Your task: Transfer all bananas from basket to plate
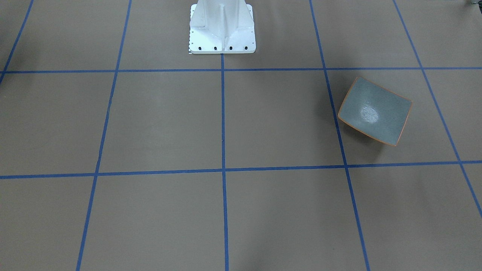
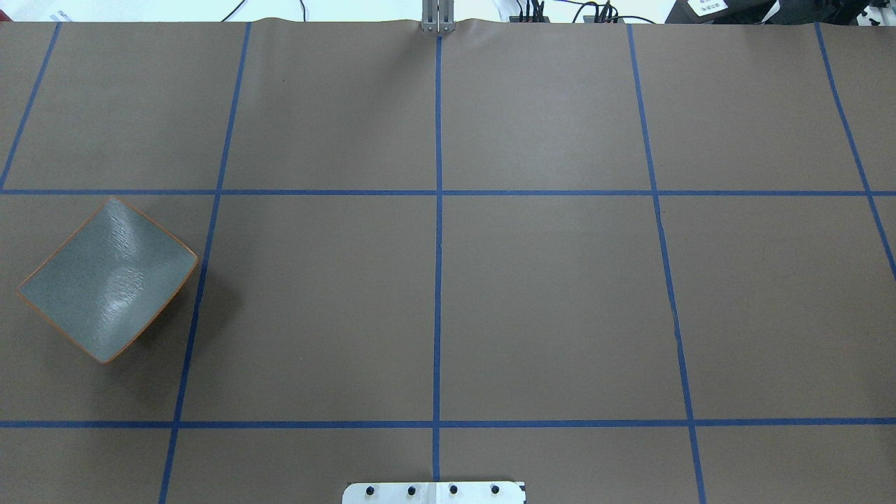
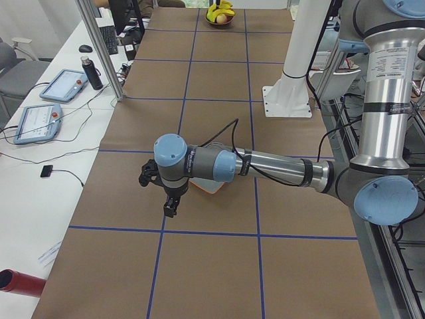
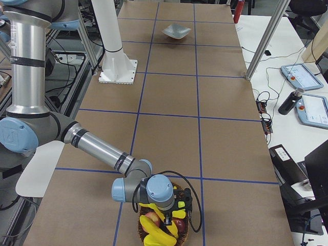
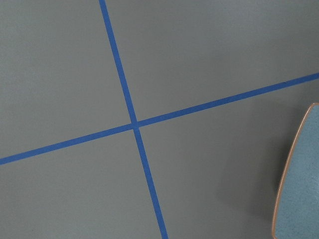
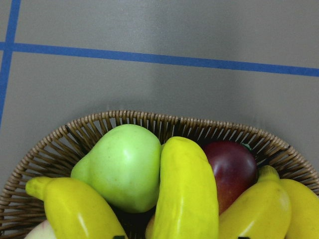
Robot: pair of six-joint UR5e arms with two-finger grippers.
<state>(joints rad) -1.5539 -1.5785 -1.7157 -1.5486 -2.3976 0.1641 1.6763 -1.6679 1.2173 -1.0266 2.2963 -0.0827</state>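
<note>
I need to take hold of the middle banana by its curved body [image 6: 185, 199] with my right gripper next, to start moving the bananas.
The grey-blue plate [image 1: 374, 111] [image 2: 108, 280] lies bare on the robot's left side of the table; its rim [image 5: 299, 189] shows at the right edge of the left wrist view. In the exterior left view my left gripper [image 3: 159, 193] hangs beside the plate [image 3: 211, 188]; I cannot tell whether it is open or shut. At the table's other end the wicker basket [image 6: 149, 119] holds several yellow bananas [image 6: 184, 194] [image 4: 156, 233]. My right gripper [image 4: 173, 215] hovers just above them. Its dark fingertips [image 6: 118, 237] stand apart on either side of the middle banana, holding nothing.
A green pear-like fruit [image 6: 124, 164] and a red apple [image 6: 234, 167] share the basket. The white robot pedestal [image 1: 222, 26] stands at mid-table on the robot's edge. Aluminium posts [image 4: 266, 38], tablets [image 3: 63, 85] and a bottle [image 3: 93, 73] line the operators' side.
</note>
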